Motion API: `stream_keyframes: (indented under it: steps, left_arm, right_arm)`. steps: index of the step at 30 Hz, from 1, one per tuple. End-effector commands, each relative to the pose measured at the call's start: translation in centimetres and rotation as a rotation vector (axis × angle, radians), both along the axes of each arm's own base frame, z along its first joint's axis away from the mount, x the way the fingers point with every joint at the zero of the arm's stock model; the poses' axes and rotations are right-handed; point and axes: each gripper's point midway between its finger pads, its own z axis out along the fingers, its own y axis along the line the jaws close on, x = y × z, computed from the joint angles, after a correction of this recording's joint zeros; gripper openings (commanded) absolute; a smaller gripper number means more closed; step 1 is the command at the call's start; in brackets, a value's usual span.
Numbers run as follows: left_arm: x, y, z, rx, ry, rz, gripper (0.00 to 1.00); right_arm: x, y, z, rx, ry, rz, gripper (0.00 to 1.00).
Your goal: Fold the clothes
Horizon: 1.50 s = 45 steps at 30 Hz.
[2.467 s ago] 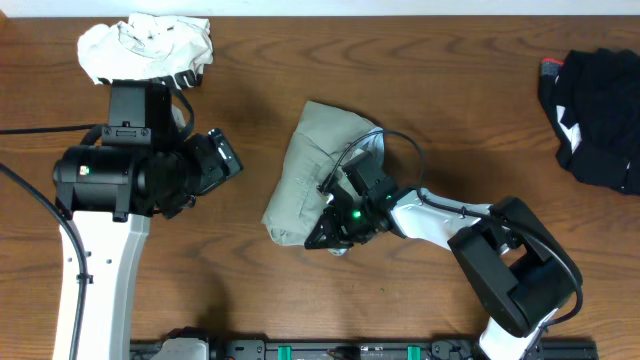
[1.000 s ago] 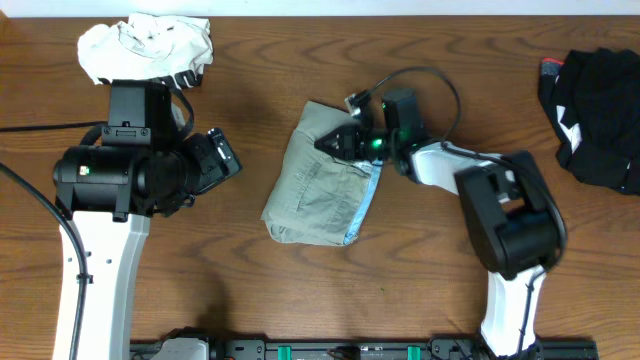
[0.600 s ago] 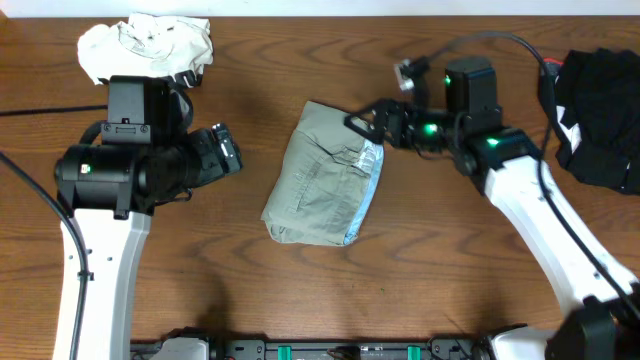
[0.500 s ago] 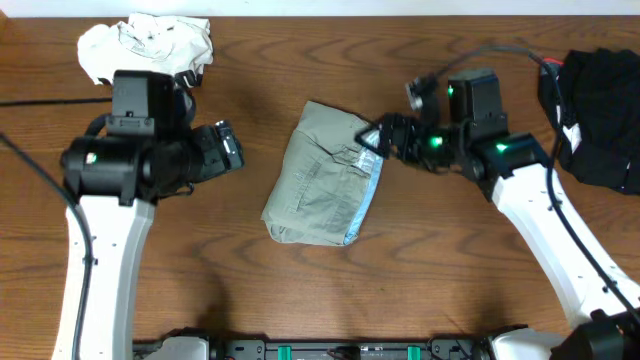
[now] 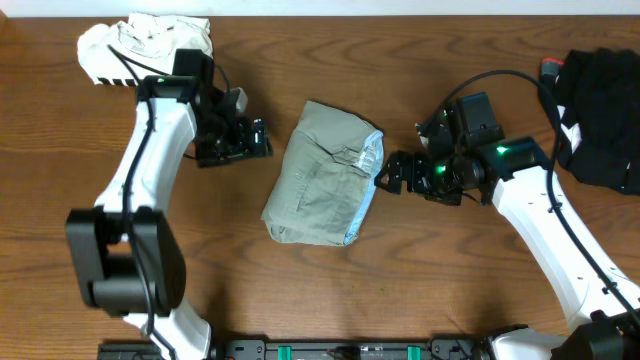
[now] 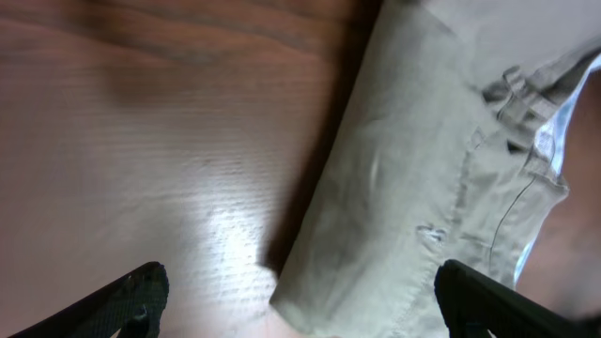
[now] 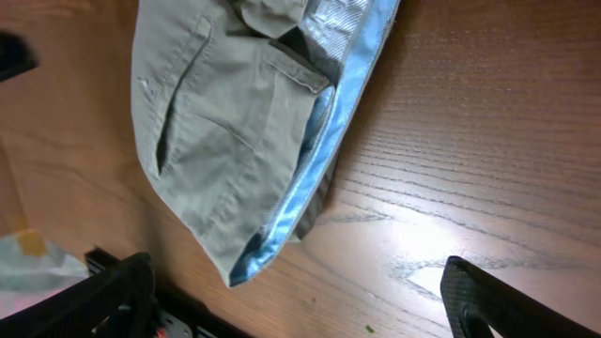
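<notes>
I need to set the clothes aside still folded, so next I should grab the folded clothes with my left gripper by the closed edge [image 5: 285, 170] [image 6: 339, 188] opposite the light blue lining.
The khaki-grey clothes [image 5: 318, 178] lie folded into a compact bundle mid-table, with a light blue lining strip [image 7: 324, 155] showing along the right edge. My left gripper [image 5: 260, 141] hovers open just left of the bundle's upper edge, and its wrist view shows the folded cloth [image 6: 423, 178] between and beyond its spread fingers [image 6: 139, 297]. To the right of the bundle my right gripper [image 5: 387, 177] is open and holds nothing. Its wide-set fingertips [image 7: 493, 302] frame bare wood below the cloth [image 7: 225, 131].
A crumpled white garment [image 5: 146, 44] lies at the back left corner. A black garment with a white stripe [image 5: 598, 100] is heaped at the right edge. The table's front rail [image 5: 330, 350] runs along the bottom.
My right gripper opened, let go of the khaki garment's lower edge and drew back to its right side. My left arm swung in from the left toward the bundle.
</notes>
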Motion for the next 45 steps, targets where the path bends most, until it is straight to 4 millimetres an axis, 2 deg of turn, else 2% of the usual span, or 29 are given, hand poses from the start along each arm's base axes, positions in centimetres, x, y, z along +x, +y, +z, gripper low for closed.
stream_keyframes:
  steps: [1, 7, 8, 15, 22, 35, 40, 45]
  left_arm:
    - [0.1, -1.1, -1.7, -0.152, 0.017, -0.086, 0.93]
    - [0.4, -0.8, -5.5, -0.276, 0.105, -0.057, 0.93]
    - [0.4, -0.8, -5.9, -0.292, 0.118, -0.05, 0.98]
    - [0.0, -1.8, -8.0, -0.395, 0.167, -0.06, 0.98]
    - [-0.3, -2.7, -8.0, -0.472, 0.186, -0.049, 0.98]
    - [-3.1, -4.2, -9.2, -0.6, 0.239, -0.011, 0.98]
    - [-4.1, -4.5, -9.9, -0.606, 0.256, -0.01, 0.98]
    - [-4.6, -5.7, -10.3, -0.6, 0.253, -0.053, 0.98]
  right_arm:
    - [-0.2, -0.2, 0.1, -0.022, -0.038, 0.05, 0.96]
    - [-0.5, -0.3, 0.0, -0.027, -0.033, 0.06, 0.96]
    - [-0.5, -0.3, 0.0, -0.027, -0.033, 0.06, 0.96]
    - [-0.6, -0.4, -0.1, -0.033, -0.029, 0.062, 0.96]
    - [-0.7, -0.4, -0.1, -0.033, -0.023, 0.062, 0.96]
    - [-0.9, -0.5, -0.1, -0.035, -0.017, 0.062, 0.96]
    - [-0.9, -0.5, -0.1, -0.035, -0.017, 0.062, 0.96]
    - [-0.8, -0.3, -0.1, -0.033, -0.022, 0.064, 0.97]
